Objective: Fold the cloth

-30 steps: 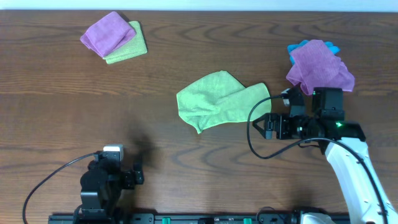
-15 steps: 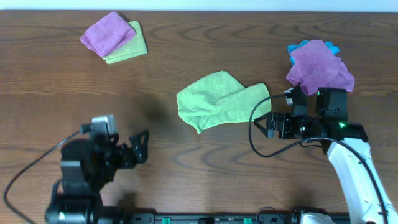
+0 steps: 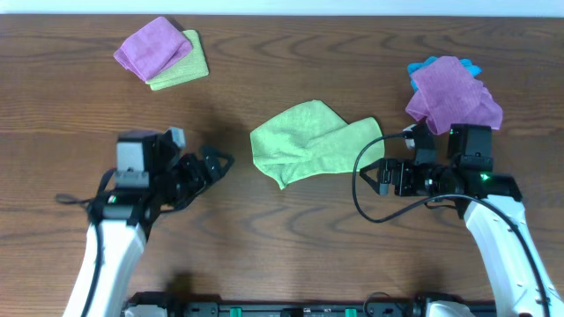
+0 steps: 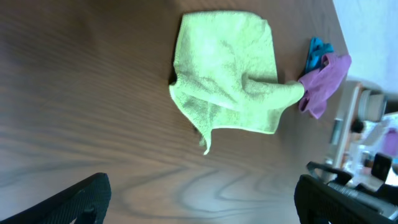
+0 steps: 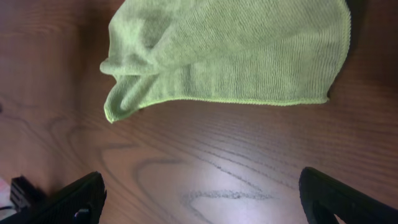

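Observation:
The robot needs to spread the light green cloth [image 3: 310, 141] open for folding, so its left gripper should next grab the cloth by its pointed near corner [image 3: 282, 186].
A light green cloth [image 3: 310, 141] lies crumpled and partly folded over itself in the middle of the table. It also shows in the left wrist view [image 4: 227, 78] and the right wrist view [image 5: 230, 53]. My left gripper [image 3: 214, 165] is open and empty, just left of the cloth. My right gripper [image 3: 377, 176] is open and empty, just below the cloth's right edge. Both sets of fingertips show at the bottom corners of the wrist views, over bare wood.
A folded purple cloth on a green one [image 3: 161, 53] lies at the back left. A purple cloth over a blue one [image 3: 451, 91] lies at the back right, close to my right arm. The table is dark wood [image 3: 291, 238].
My left arm has risen from the front edge and reached forward. The right arm and the cloth have not moved.

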Tool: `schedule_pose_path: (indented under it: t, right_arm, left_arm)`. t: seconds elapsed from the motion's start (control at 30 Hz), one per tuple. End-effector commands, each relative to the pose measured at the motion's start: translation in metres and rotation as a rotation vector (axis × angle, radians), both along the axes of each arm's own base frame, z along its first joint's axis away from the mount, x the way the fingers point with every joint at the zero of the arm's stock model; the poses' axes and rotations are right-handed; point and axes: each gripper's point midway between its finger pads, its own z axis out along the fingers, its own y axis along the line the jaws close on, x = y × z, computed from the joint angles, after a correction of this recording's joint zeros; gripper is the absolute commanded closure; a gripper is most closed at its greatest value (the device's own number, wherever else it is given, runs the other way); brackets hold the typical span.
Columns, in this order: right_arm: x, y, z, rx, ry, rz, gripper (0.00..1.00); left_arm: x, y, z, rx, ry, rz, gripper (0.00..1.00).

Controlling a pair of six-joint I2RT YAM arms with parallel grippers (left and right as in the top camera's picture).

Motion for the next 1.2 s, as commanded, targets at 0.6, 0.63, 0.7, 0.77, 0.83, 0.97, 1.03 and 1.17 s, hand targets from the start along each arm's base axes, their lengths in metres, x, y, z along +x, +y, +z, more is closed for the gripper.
schedule_pose_path:
  t: [0.6, 0.63, 0.7, 0.77, 0.83, 0.97, 1.03, 1.17]
  right_arm:
    - [0.000, -0.004, -0.001, -0.013, 0.002, -0.017, 0.01]
    - [0.000, -0.004, -0.002, -0.013, 0.002, -0.017, 0.01]
    - [0.000, -0.004, -0.002, -0.013, 0.002, -0.017, 0.01]
    - [0.000, -0.004, -0.002, -0.013, 0.002, -0.017, 0.01]
    - [0.000, -0.004, -0.002, -0.011, 0.005, -0.019, 0.01]
    - [0.000, -0.004, -0.002, -0.011, 0.005, -0.019, 0.01]
    - [0.000, -0.004, -0.002, -0.011, 0.005, -0.019, 0.01]
    - [0.000, -0.004, -0.002, -0.011, 0.005, -0.019, 0.01]
  left_arm:
    - [0.021, -0.102, -0.075, -0.248, 0.293, -0.099, 0.05]
    - [0.021, -0.104, -0.077, -0.253, 0.301, -0.093, 0.05]
    - [0.022, -0.110, -0.080, -0.261, 0.314, -0.089, 0.05]
    - [0.021, -0.115, -0.085, -0.257, 0.317, -0.099, 0.05]
    - [0.020, -0.118, -0.094, -0.249, 0.327, -0.104, 0.05]
    - [0.020, -0.123, -0.101, -0.246, 0.332, -0.109, 0.00]
    - [0.021, -0.123, -0.105, -0.243, 0.337, -0.099, 0.08]
    - [0.025, -0.123, -0.113, -0.226, 0.331, -0.082, 0.14]
